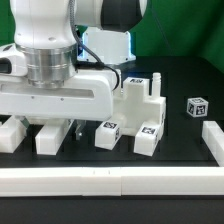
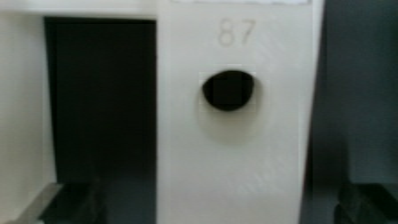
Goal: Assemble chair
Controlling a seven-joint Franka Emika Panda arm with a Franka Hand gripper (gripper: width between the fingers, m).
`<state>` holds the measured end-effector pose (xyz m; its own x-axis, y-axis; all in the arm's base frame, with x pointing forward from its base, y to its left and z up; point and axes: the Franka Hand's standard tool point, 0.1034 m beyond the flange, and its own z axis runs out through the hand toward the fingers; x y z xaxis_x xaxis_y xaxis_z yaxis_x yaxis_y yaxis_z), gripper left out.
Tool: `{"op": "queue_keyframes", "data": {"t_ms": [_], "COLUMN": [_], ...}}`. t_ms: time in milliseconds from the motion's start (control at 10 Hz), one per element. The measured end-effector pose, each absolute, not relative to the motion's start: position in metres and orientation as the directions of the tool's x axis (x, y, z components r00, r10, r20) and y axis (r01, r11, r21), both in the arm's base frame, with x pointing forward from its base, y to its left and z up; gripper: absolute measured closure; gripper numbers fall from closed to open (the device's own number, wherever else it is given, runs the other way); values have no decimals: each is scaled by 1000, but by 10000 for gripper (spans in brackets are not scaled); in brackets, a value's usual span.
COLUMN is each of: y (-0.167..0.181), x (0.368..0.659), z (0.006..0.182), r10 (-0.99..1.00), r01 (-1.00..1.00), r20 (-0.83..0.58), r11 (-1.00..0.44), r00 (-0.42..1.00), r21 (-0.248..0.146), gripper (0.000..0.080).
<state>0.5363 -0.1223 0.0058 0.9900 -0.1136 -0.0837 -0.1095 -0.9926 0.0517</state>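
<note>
In the wrist view my fingers are beside both long sides of the white chair piece (image 2: 231, 160), so my gripper closes next. Closing now would catch the piece.
In the wrist view a long white chair piece (image 2: 235, 130) with a round dark hole and an embossed "87" runs between my fingers. My gripper (image 2: 217, 208) is open, and a dark finger (image 2: 75, 205) stands off each side of the piece with a gap. In the exterior view my gripper (image 1: 75, 127) is low over the table among the white parts, and the hand hides what lies under it. The blocky seat part (image 1: 140, 95) stands behind. Tagged white pieces (image 1: 108, 133) (image 1: 148, 138) lie to the exterior view's right of the gripper, and others (image 1: 50, 138) (image 1: 10, 133) to its left.
A small tagged white cube (image 1: 198, 106) sits at the exterior view's far right. A long white border rail (image 1: 110, 181) runs along the front and another (image 1: 212, 140) stands at the right. The arm's large white body fills the upper left.
</note>
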Motion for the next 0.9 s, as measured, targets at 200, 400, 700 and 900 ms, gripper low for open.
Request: {"op": "queue_keyframes", "data": {"t_ms": [200, 400, 700, 900], "y": [-122, -122, -121, -118], "x": [537, 536, 537, 537], "z": [4, 4, 4, 4], "r10": [-112, -111, -110, -107], "r01": [-108, -107, -105, -102], "r20": [-80, -81, -81, -82], "r11": [-993, -993, -993, -993], "r00": [990, 991, 991, 991], "r21": [53, 54, 54, 53], "gripper": [150, 318, 514, 514]}}
